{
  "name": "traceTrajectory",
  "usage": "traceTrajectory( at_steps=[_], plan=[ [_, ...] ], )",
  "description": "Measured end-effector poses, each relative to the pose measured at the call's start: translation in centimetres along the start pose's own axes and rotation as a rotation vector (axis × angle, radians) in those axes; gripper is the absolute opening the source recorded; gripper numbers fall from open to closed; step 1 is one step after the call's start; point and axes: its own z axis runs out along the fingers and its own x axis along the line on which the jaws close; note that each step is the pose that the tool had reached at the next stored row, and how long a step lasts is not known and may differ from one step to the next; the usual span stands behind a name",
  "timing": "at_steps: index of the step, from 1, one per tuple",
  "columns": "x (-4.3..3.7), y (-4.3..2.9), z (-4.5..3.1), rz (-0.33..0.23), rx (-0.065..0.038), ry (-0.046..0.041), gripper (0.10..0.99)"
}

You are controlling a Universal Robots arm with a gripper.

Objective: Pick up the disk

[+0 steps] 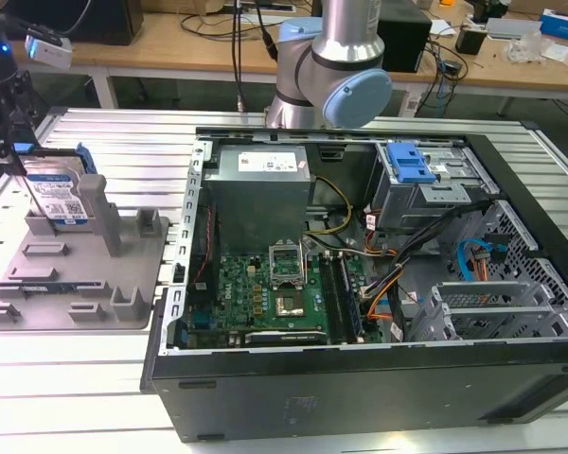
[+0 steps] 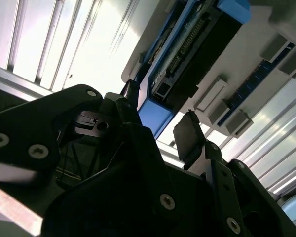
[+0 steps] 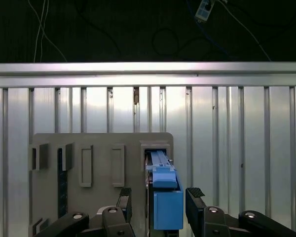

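Note:
The disk's blue bar (image 1: 85, 159) is between my open fingers, so my gripper would hold the disk (image 1: 60, 194) if it closed now. My gripper needs to close.
The disk (image 1: 59, 197) stands on edge in a slot at the far end of the grey tray (image 1: 76, 288), at the exterior view's left. Its white-and-blue label and blue side rails show there. My gripper (image 1: 19, 159) hangs just over its upper end. In the first wrist view the disk (image 3: 165, 197) is seen edge-on as a blue rail, and my gripper (image 3: 159, 195) is open with one finger on each side and a small gap to each. The second wrist view shows the blue rail end of the disk (image 2: 155, 116) between the fingertips (image 2: 187, 136).
An open computer case (image 1: 360, 246) with a motherboard, cables and a blue latch (image 1: 409, 165) lies to the tray's right in the exterior view. The arm's base (image 1: 331, 66) stands behind it. The tray has upright posts (image 1: 99, 213). The table (image 3: 237, 128) is ribbed metal.

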Motion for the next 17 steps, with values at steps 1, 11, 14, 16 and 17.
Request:
traceTrajectory(
  at_steps=[1,11,14,16,17],
  plan=[
    [0.00,0.00,0.06,0.000,0.000,0.0000,0.557],
    [-0.01,-0.02,0.76,0.000,0.000,0.0000,0.557],
    [-0.01,-0.03,0.90,0.000,0.000,0.0000,0.557],
    [-0.01,-0.03,0.96,0.000,0.000,0.0000,0.545],
    [-0.01,-0.03,0.98,0.000,0.000,0.0000,0.478]
  ],
)
